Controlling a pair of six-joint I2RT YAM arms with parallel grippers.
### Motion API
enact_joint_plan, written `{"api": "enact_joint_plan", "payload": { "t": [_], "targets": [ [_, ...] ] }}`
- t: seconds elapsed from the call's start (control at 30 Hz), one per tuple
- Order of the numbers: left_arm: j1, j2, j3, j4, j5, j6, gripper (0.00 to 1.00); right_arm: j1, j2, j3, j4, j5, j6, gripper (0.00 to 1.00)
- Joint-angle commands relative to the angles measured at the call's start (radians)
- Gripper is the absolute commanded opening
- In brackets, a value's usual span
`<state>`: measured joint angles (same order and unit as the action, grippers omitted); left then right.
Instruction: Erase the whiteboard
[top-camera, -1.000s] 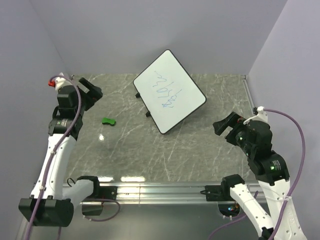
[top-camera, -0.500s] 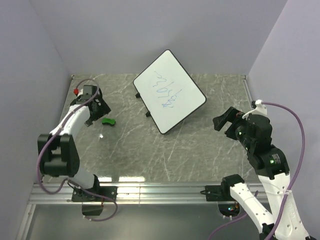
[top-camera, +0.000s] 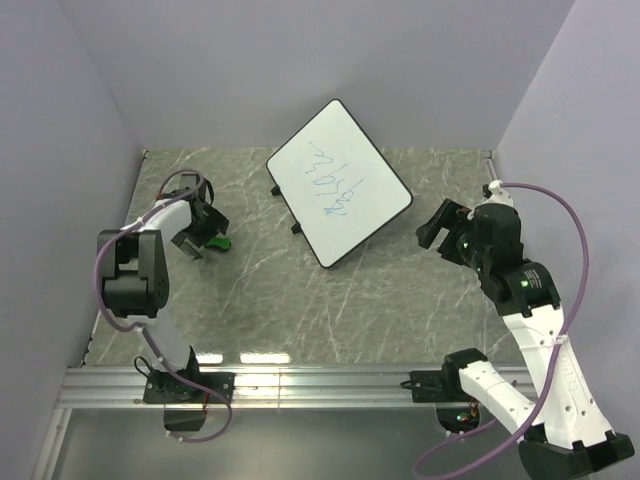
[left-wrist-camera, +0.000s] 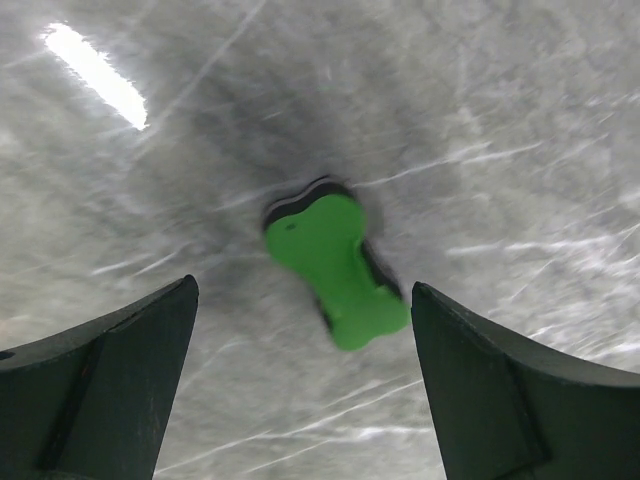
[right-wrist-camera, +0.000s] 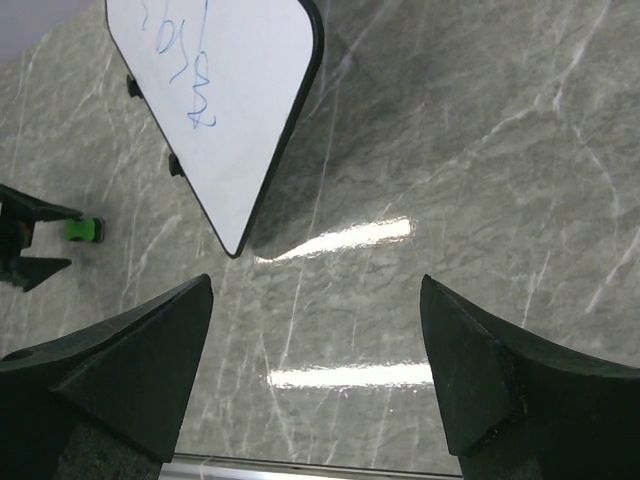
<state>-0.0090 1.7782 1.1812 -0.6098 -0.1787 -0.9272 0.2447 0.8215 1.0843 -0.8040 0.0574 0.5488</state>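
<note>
The left gripper grabs the green eraser across its narrow green middle (top-camera: 218, 242) next, to erase the whiteboard (top-camera: 340, 182). That leaves the eraser's black bottom free.
The whiteboard (top-camera: 340, 182) stands tilted on small black feet at the back middle of the table, with blue scribbles on it; it also shows in the right wrist view (right-wrist-camera: 215, 100). A small green eraser (top-camera: 220, 241) lies on the table at the left; in the left wrist view the eraser (left-wrist-camera: 337, 265) lies just ahead of my open fingers. My left gripper (top-camera: 196, 237) is open and low over the table, right beside the eraser. My right gripper (top-camera: 437, 226) is open and empty, to the right of the whiteboard.
The grey marble table (top-camera: 330, 310) is walled by purple panels on three sides. A metal rail (top-camera: 320, 380) runs along the near edge. The left gripper's fingertips show at the far left in the right wrist view (right-wrist-camera: 30, 240).
My left gripper has swung down from the back left corner to the table next to the green eraser. My right gripper has moved slightly back and left toward the whiteboard.
</note>
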Motion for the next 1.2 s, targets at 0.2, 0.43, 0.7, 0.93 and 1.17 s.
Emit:
{"api": "enact_joint_plan", "payload": {
  "t": [0.2, 0.43, 0.7, 0.93, 1.17],
  "targets": [
    [-0.051, 0.13, 0.136, -0.041, -0.004, -0.134, 0.93, 0.005, 0.045, 0.022, 0.054, -0.004, -0.036, 0.89],
    [-0.055, 0.214, 0.208, -0.061, 0.011, -0.144, 0.53, 0.005, 0.079, 0.06, 0.074, 0.006, -0.069, 0.89],
    [-0.057, 0.263, 0.255, -0.067, 0.061, -0.081, 0.0, -0.005, 0.284, 0.284, 0.155, -0.177, -0.112, 0.88],
    [-0.103, 0.213, 0.365, -0.079, 0.045, 0.028, 0.0, -0.093, 0.607, 0.578, 0.187, -0.266, -0.075, 0.85],
    [-0.192, 0.187, 0.59, -0.088, 0.064, 0.136, 0.0, -0.18, 0.886, 0.738, 0.189, -0.35, -0.078, 0.71]
  ]
}}
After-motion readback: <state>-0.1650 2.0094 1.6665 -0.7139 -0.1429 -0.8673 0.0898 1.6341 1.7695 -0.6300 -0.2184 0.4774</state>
